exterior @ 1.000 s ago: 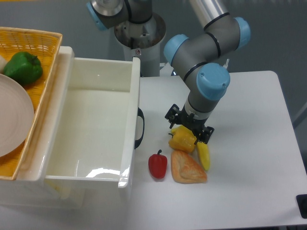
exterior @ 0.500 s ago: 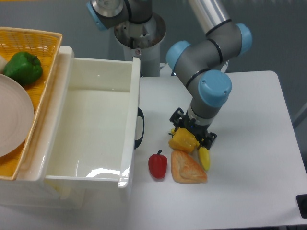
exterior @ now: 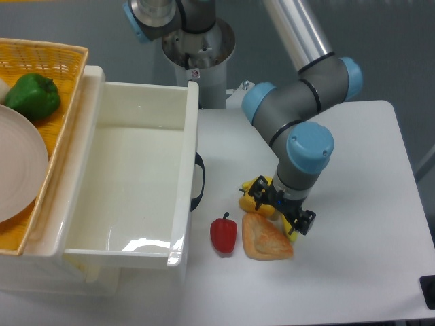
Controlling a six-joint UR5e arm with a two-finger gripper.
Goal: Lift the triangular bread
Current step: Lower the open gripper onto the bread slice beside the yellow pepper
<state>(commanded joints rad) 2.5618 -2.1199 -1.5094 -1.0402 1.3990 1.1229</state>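
Note:
I will grab the triangular bread beside the yellow banana point(exterior: 291, 229) by its middle next, so my gripper can pick it up.
The triangular bread point(exterior: 265, 240) lies flat on the white table, golden-brown, to the right of a small red pepper point(exterior: 223, 233). My gripper point(exterior: 281, 211) hangs just above the bread's far edge, over the yellow-orange bell pepper point(exterior: 254, 197) and the yellow banana point(exterior: 291, 229), which it mostly hides. The black fingers stand apart and hold nothing.
A white bin point(exterior: 183, 204) with a black handle point(exterior: 198, 180) stands left of the food. A yellow basket point(exterior: 61, 68) at far left holds a green pepper point(exterior: 32, 95) and a white plate point(exterior: 17, 170). The table's front edge is close below the bread.
My gripper has moved toward the front and right, from over the bell pepper to the bread's far edge, and sits lower. The food has not moved.

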